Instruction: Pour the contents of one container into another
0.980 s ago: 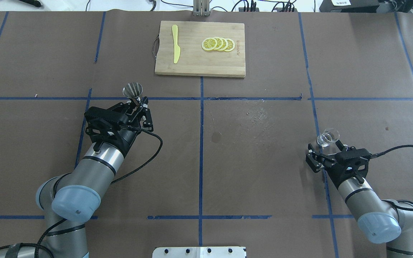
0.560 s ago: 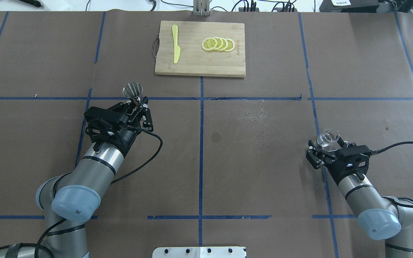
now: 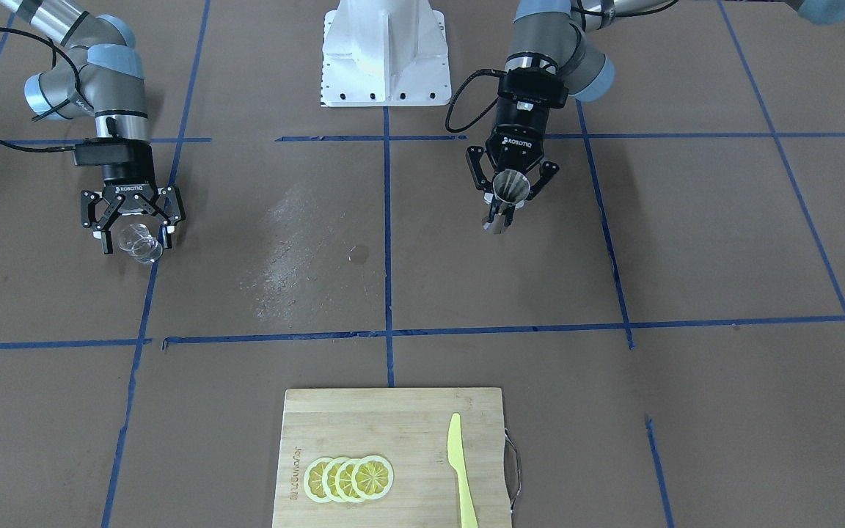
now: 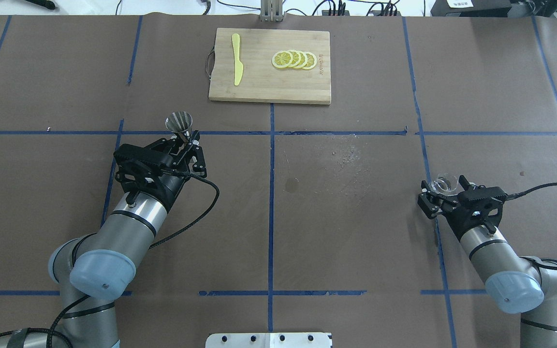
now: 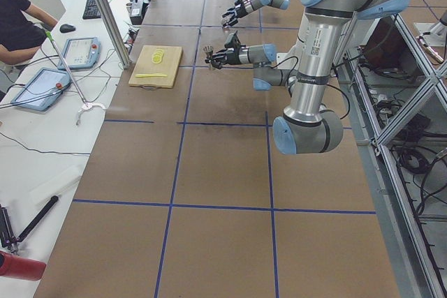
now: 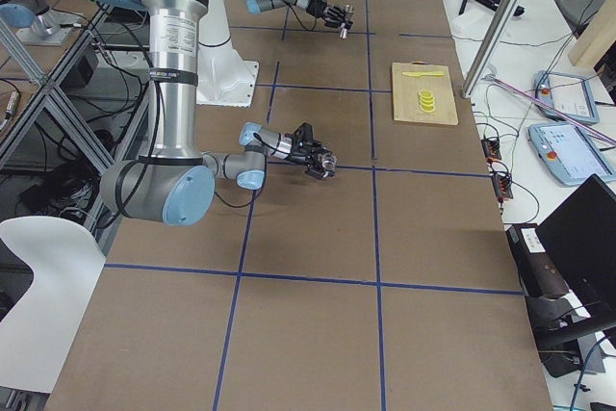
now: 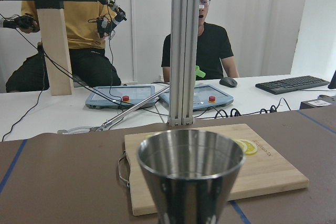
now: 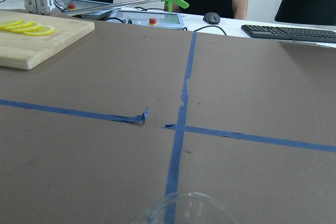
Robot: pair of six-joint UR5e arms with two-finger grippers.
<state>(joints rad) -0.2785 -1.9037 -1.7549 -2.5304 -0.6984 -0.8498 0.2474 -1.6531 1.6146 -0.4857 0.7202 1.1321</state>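
Observation:
My right gripper is going to grab the small clear glass around its side (image 3: 139, 245) next, to pour into the steel cup (image 3: 509, 189).
A steel conical cup (image 4: 179, 122) stands upright between the fingers of my left gripper (image 4: 185, 139), which is shut on its lower part; the left wrist view shows its open mouth (image 7: 190, 153) close up. From across the table the same cup (image 3: 509, 189) sits in that gripper (image 3: 502, 213). A small clear glass (image 4: 443, 183) rests at the right, and my right gripper (image 4: 444, 188) is open with one finger on each side of it. The glass (image 3: 136, 243) looks apart from both fingers (image 3: 103, 236). Only its rim (image 8: 184, 208) shows in the right wrist view.
A wooden cutting board (image 4: 259, 92) lies at the far middle with a yellow-green plastic knife (image 4: 236, 60) and several lemon slices (image 4: 294, 59). A pale stain (image 4: 348, 154) and a small dark spot (image 4: 291, 184) mark the brown paper between the arms. Operators sit beyond the far edge.
My right gripper has slid forward so that its open fingers now flank the glass. The glass has stayed put. The left arm and the steel cup have not moved.

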